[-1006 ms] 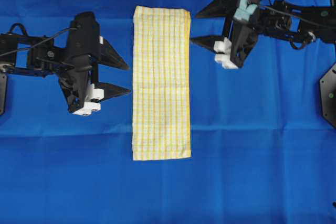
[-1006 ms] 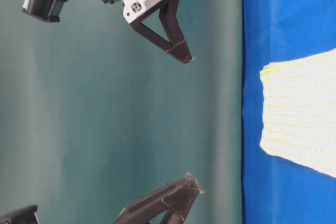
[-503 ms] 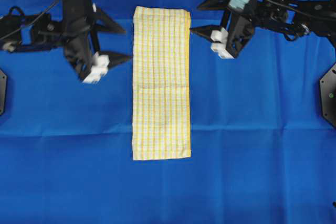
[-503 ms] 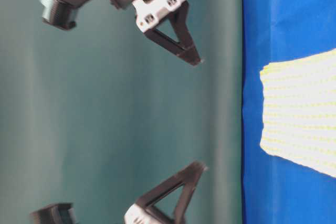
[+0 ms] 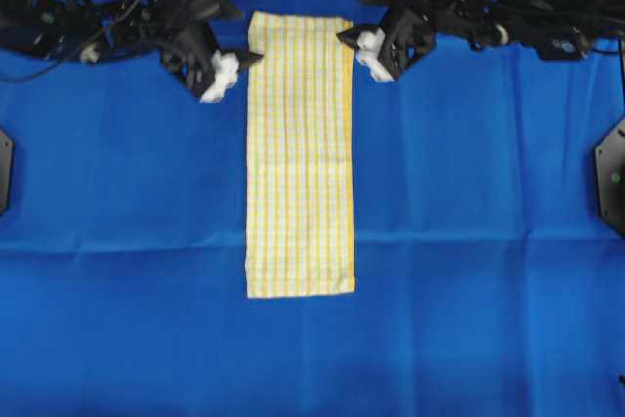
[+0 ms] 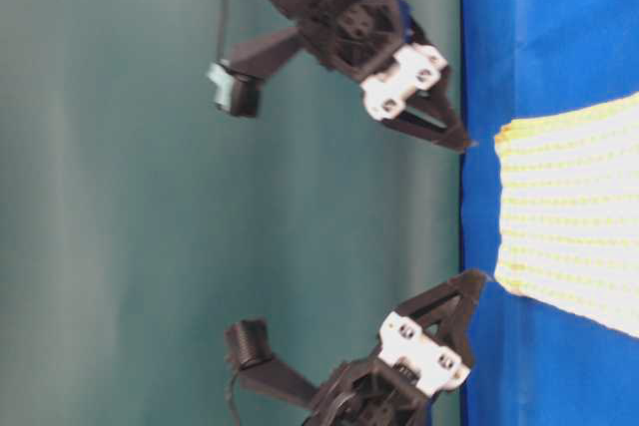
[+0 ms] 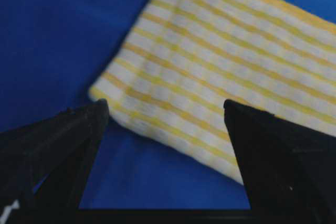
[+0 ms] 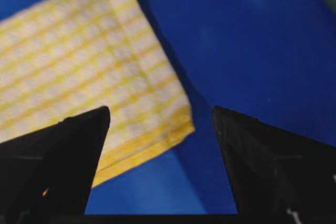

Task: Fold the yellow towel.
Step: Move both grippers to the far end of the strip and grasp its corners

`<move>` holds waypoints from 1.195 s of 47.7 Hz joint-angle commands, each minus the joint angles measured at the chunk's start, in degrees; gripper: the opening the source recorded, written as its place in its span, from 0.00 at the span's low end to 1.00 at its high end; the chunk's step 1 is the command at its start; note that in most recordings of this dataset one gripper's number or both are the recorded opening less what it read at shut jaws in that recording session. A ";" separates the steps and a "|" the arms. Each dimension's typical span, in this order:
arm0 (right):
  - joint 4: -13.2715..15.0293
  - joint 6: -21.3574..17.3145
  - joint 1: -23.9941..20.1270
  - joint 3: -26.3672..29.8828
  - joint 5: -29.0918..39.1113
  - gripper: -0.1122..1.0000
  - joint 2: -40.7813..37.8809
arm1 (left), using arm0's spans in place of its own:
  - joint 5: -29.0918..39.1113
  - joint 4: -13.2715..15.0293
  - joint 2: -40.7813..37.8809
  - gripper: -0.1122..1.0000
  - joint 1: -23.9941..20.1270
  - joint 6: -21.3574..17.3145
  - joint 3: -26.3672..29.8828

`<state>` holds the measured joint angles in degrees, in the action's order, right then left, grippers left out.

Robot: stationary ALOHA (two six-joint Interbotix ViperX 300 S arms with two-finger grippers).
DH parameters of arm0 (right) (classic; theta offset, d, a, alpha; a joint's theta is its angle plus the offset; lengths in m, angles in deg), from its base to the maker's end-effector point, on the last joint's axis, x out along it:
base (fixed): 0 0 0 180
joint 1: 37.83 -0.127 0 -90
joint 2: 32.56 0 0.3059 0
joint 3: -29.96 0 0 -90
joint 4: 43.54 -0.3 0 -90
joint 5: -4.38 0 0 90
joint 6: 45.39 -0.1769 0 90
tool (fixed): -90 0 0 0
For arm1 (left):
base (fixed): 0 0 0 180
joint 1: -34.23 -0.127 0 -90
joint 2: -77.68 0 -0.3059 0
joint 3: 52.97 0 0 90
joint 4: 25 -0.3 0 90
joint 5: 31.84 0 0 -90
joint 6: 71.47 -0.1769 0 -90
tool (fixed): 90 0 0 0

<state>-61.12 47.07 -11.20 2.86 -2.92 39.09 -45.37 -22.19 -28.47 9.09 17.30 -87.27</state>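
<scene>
I will grab the towel by its free hemmed corner (image 5: 257,20) with my left gripper, because the long body of the yellow towel (image 5: 300,153) lies flat on the blue cloth.
The yellow towel (image 5: 300,153) lies flat as a long narrow strip on the blue cloth, white with yellow checks and a yellow hem. My left gripper (image 5: 249,34) is open at the towel's far left corner. In the left wrist view that corner (image 7: 220,61) lies between the two black fingers, with the gripper (image 7: 165,106) holding nothing. My right gripper (image 5: 352,17) is open at the far right corner. The right wrist view shows the hemmed corner (image 8: 79,61) between its spread jaws (image 8: 160,111). In the table-level view both grippers hang low at the towel's end (image 6: 569,226).
A blue cloth (image 5: 469,241) covers the whole table, with a crease running across near the towel's near end. Black mounts sit at the right edge (image 5: 610,178) and the left edge (image 5: 4,168). Behind the table is a teal wall (image 6: 150,246).
Both arms have swung toward the far end of the towel and come down to its two far corners. Their jaws have spread wider.
</scene>
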 commanded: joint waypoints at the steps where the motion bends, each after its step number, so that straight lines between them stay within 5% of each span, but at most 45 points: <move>1: -0.88 0.00 0.53 1.76 -1.23 0.82 -1.14 | -2.11 -0.09 -1.23 0.88 -1.58 -0.09 1.67; 19: -4.75 0.00 0.70 4.04 -3.52 0.81 -8.09 | -4.66 0.44 -9.14 0.86 -4.83 0.26 5.63; 27: -5.71 0.09 0.79 4.13 -3.52 0.78 -8.61 | -4.48 0.62 -10.90 0.67 -4.83 0.35 6.24; 38: -5.62 0.44 0.09 3.96 -3.43 0.33 -8.61 | -4.83 0.62 -12.92 0.14 -4.66 0.18 6.42; 42: -5.62 0.53 -0.35 3.96 -3.52 0.22 -8.61 | -5.01 0.62 -13.54 0.14 -4.57 0.18 6.77; 57: -5.62 0.62 -0.35 3.60 -3.52 0.18 -7.38 | -4.66 0.53 -11.78 0.14 -5.10 -0.88 6.77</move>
<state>-66.66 47.60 -11.38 6.03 -6.17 29.77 -50.56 -21.66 -41.74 4.69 16.86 -80.68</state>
